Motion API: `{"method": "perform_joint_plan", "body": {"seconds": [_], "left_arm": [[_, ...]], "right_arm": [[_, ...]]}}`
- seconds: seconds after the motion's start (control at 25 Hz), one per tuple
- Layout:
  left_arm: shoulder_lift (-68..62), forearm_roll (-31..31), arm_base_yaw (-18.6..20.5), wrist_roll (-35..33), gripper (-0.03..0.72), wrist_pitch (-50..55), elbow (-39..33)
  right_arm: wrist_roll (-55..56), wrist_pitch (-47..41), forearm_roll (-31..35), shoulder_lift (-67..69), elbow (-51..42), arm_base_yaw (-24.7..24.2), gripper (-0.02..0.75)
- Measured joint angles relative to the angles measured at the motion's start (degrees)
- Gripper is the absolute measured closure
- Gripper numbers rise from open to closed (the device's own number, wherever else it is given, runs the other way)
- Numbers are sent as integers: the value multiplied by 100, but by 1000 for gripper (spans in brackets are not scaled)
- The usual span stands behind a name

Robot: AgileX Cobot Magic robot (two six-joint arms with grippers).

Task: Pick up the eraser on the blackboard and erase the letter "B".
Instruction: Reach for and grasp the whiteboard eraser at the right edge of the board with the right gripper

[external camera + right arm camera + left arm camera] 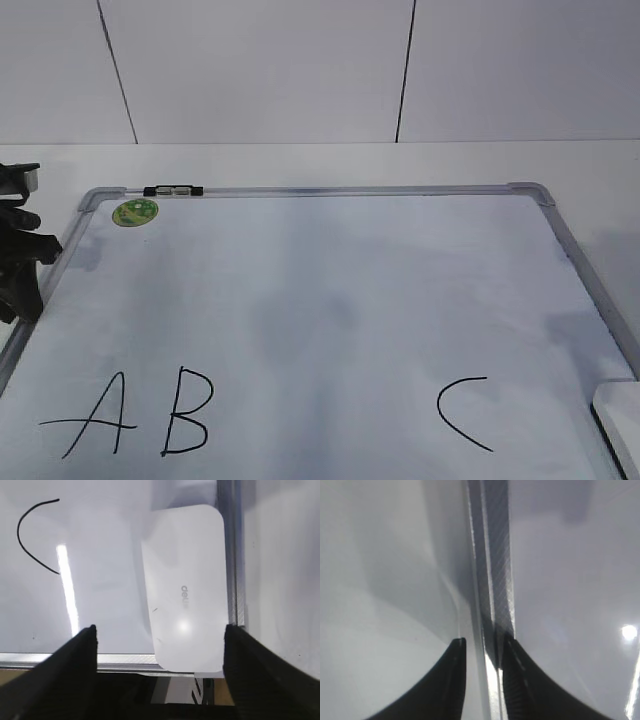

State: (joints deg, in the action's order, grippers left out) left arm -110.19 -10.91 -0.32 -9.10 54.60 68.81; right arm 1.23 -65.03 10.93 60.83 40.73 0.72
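Next, my left gripper grabs the blackboard [350, 300] by its grey side frame [50, 280]. That steadies the board while I erase the letter "B".
The blackboard [350, 300] is a white dry-erase board with a grey frame, lying flat. The letter "B" [188, 410] is drawn in black near its front left, beside an "A" [95, 415]. The white eraser [620, 420] lies at the front right corner; in the right wrist view the eraser [185, 580] rests against the side frame and overhangs the front frame. My right gripper [160, 635] is wide open above the eraser's near end, not touching it. My left gripper [20, 270] hovers at the board's left edge. Its jaws [482, 641] are slightly apart over the frame [492, 555].
A black "C" [462, 412] is drawn left of the eraser and also shows in the right wrist view [30, 535]. A round green sticker [134, 211] sits at the back left corner. A small black and grey piece [172, 189] lies on the back frame. White table surrounds the board.
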Motion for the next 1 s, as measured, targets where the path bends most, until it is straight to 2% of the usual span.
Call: {"method": "perform_joint_plan", "body": {"seconds": [0.16,0.4,1.0], "left_arm": [[0,23,0,0,524,-2,0],[0,23,-11,0,633,-13,0],[0,-10,-11,19,641,-25,0]], "right_arm": [[0,192,0,0,0,0,152],[0,245,0,0,0,0,151],[-78,271,-198,683,0,0,150]]}}
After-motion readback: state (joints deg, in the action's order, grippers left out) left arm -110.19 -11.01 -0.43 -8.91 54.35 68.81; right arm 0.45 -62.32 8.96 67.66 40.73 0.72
